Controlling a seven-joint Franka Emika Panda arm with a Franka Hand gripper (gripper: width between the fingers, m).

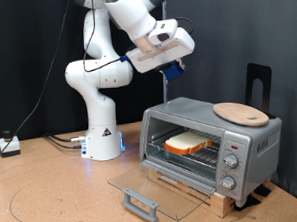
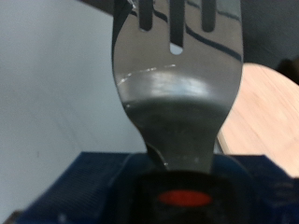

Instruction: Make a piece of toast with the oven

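I should keep holding the fork and lower it about 7 cm first, then let go: its blue handle hangs above the oven's top (image 1: pixel 193 107).
The oven (image 1: pixel 252 146) stands on the table at the exterior view's right, with its glass door (image 1: pixel 153 188) dropped down flat. The piece of toast (image 1: pixel 190 144) lies on the wire rack inside. My gripper (image 1: pixel 169 68) hangs in the air above the oven's left end, well clear of it. It is shut on a blue-handled metal fork. In the wrist view the fork's head (image 2: pixel 177 103) fills the middle of the picture, and its blue handle is at the bottom.
A round tan wooden plate (image 1: pixel 241 112) lies on the oven's top and shows blurred in the wrist view (image 2: pixel 266 117). A black upright stand (image 1: pixel 258 83) rises behind the oven. The arm's white base (image 1: pixel 102 138) and a small box with cables (image 1: pixel 8 146) are at the left.
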